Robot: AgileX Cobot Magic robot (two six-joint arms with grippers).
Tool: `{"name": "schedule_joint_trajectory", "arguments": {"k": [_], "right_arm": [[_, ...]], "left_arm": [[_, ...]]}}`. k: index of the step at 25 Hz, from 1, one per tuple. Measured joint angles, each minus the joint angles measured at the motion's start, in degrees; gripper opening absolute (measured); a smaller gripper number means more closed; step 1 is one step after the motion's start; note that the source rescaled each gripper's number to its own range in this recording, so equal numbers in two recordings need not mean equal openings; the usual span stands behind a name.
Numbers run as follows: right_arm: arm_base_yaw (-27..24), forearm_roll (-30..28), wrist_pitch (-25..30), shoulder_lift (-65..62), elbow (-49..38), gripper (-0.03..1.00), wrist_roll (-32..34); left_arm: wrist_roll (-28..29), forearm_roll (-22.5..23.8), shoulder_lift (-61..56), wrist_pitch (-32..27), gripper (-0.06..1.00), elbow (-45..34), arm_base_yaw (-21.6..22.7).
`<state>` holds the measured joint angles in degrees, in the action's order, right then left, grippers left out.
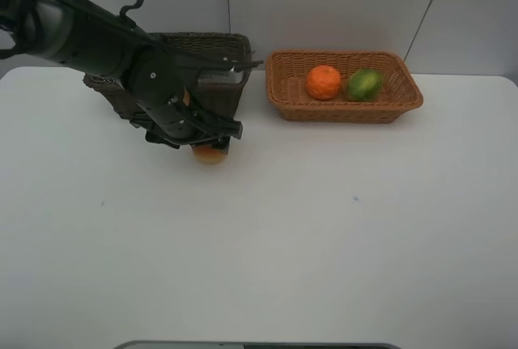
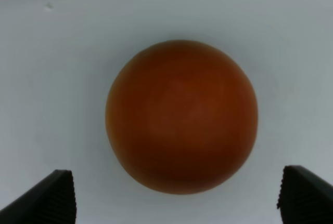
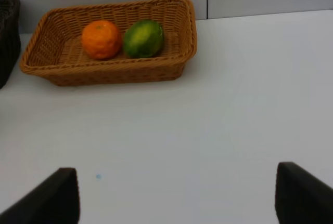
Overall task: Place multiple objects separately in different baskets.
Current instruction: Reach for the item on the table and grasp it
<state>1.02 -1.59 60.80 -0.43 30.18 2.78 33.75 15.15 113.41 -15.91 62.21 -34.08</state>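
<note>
My left gripper's fingers are above the red-orange fruit (image 1: pixel 209 154) (image 2: pixel 181 116) with bare white table between them, so it is too early to close. My left gripper lowers, then closes.
A red-orange peach-like fruit (image 1: pixel 209 154) (image 2: pixel 181 116) rests on the white table in front of the dark brown basket (image 1: pixel 206 49). My left gripper (image 1: pixel 198 140) (image 2: pixel 177 195) hovers right over it, open, its fingertips (image 2: pixel 49 198) wide on either side and not touching it. The orange-tan basket (image 1: pixel 344 108) (image 3: pixel 106 73) holds an orange tangerine (image 1: pixel 323 82) (image 3: pixel 101 39) and a green round fruit (image 1: pixel 364 84) (image 3: pixel 143 38) side by side. My right gripper (image 3: pixel 174 195) is open over bare table, nothing between its fingers; it does not show in the high view.
The left arm (image 1: pixel 97 37) reaches over the dark brown basket and hides most of its inside. White table (image 1: pixel 340 227) spreads in front of both baskets. A grey wall stands behind them.
</note>
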Motion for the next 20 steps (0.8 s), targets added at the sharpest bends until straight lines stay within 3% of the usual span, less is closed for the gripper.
{"name": "schedule_joint_trajectory", "arguments": {"k": [10,20], "right_arm": [[0.0,0.0,0.0,0.0,0.0,0.75,0.0],[0.0,0.0,0.0,0.0,0.0,0.75,0.0]], "left_arm": [[2.21,4.35,1.8,6.27,1.0,0.0,0.0],[2.21,5.69,5.19,6.84,1.0,0.0,0.0]]}}
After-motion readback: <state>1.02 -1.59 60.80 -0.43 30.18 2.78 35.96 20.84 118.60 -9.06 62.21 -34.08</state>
